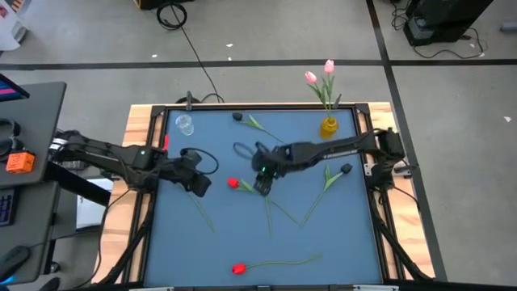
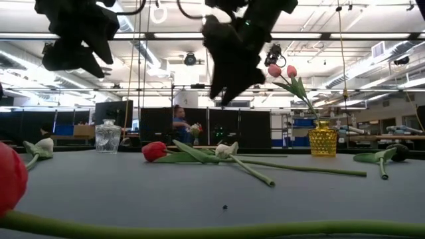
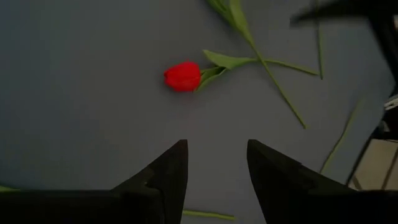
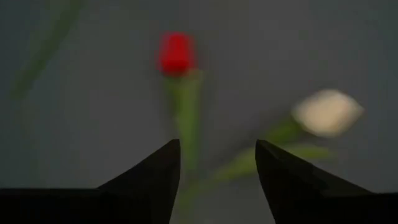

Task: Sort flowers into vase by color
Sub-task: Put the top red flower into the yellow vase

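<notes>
The right gripper grips the red tulip's stem at the leaf base next, which leaves the red tulip's red bud (image 1: 233, 183) free for sorting by color.
A red tulip (image 1: 233, 183) lies flat at mid-table, its stem running toward the right. A white tulip (image 4: 326, 112) lies beside it, their stems crossing (image 2: 226, 149). My right gripper (image 1: 262, 186) hangs open above both stems, touching neither; its wrist view shows the red bud (image 4: 176, 53) ahead of the fingers (image 4: 214, 155). My left gripper (image 1: 198, 184) hovers open to the left of the red bud (image 3: 182, 76). The yellow vase (image 1: 329, 127) at the far right holds two pink tulips (image 1: 319, 74). A clear glass vase (image 1: 185, 124) stands at the far left.
Another red tulip (image 1: 239, 268) lies by the near edge, its stem pointing right. Dark tulips lie at the far middle (image 1: 238, 116) and at the right (image 1: 346, 169). One more white tulip (image 2: 40, 147) rests at the left. A black metal frame (image 1: 133, 145) borders the table.
</notes>
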{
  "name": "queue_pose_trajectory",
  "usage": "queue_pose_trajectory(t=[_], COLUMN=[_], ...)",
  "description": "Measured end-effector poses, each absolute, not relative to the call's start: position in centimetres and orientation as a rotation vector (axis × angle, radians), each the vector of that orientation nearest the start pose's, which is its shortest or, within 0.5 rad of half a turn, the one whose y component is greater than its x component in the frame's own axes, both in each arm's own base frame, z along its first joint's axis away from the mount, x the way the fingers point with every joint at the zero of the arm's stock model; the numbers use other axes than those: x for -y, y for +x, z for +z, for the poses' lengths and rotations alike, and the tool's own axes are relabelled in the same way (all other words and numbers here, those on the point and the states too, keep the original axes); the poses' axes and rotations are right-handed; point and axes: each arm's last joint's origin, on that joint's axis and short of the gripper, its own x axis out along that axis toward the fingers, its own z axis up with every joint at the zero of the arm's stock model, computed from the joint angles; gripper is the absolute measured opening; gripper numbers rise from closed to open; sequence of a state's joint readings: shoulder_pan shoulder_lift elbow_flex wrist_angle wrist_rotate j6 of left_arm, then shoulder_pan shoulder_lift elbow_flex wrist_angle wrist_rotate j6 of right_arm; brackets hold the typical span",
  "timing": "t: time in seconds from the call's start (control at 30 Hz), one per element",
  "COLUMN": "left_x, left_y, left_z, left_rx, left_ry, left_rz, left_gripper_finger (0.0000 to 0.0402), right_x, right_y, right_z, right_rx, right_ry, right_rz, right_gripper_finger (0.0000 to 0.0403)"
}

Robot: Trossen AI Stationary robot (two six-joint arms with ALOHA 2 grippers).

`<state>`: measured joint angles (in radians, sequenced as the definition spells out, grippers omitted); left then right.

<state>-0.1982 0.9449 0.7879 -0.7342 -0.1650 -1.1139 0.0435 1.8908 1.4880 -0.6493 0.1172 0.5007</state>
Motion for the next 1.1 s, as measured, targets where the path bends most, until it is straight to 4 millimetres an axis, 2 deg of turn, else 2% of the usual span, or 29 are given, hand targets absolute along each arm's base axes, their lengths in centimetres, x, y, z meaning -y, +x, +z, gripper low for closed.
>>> queue_pose_trajectory(t=[0.1,0.2,0.47,0.6,0.7,0.77,0.83,0.9,0.93,1.1], left_x=[3.0,3.2,3.3,3.3,3.3,3.3,3.2,3.2,3.2,3.2], left_y=[17.4,17.5,17.5,17.5,17.4,17.4,17.4,17.4,17.4,17.4], left_z=[26.5,26.5,26.4,26.4,26.4,26.4,26.4,26.4,26.4,26.4], left_rx=[-0.776,-0.791,-0.804,-0.805,-0.809,-0.808,-0.804,-0.8,-0.797,-0.796], left_ry=[-0.876,-0.878,-0.886,-0.885,-0.884,-0.885,-0.882,-0.879,-0.878,-0.868], left_rz=[0.439,0.423,0.405,0.405,0.407,0.407,0.414,0.42,0.423,0.424], left_gripper_finger=[0.0169,0.0169,0.0169,0.0169,0.0169,0.0169,0.0169,0.0169,0.0169,0.0169], right_x=[-3.6,-4.8,-4.7,-4.3,-4.0,-4.0,-4.0,-4.0,-3.9,-3.5], right_y=[41.4,42.1,42.9,43.1,43.2,43.2,43.2,43.3,43.3,43.0], right_z=[21.0,18.4,13.4,12.7,12.6,12.7,12.7,12.7,12.9,14.4], right_rx=[-0.982,-1.019,-1.129,-1.139,-1.143,-1.136,-1.131,-1.125,-1.121,-1.087], right_ry=[0.328,0.236,0.197,0.197,0.208,0.206,0.22,0.272,0.304,0.456], right_rz=[-0.255,-0.265,-0.299,-0.291,-0.283,-0.287,-0.293,-0.301,-0.304,-0.364], right_gripper_finger=[0.0217,0.0217,0.0217,0.0213,0.0187,0.0148,0.0094,0.0035,0.002,0.0019])
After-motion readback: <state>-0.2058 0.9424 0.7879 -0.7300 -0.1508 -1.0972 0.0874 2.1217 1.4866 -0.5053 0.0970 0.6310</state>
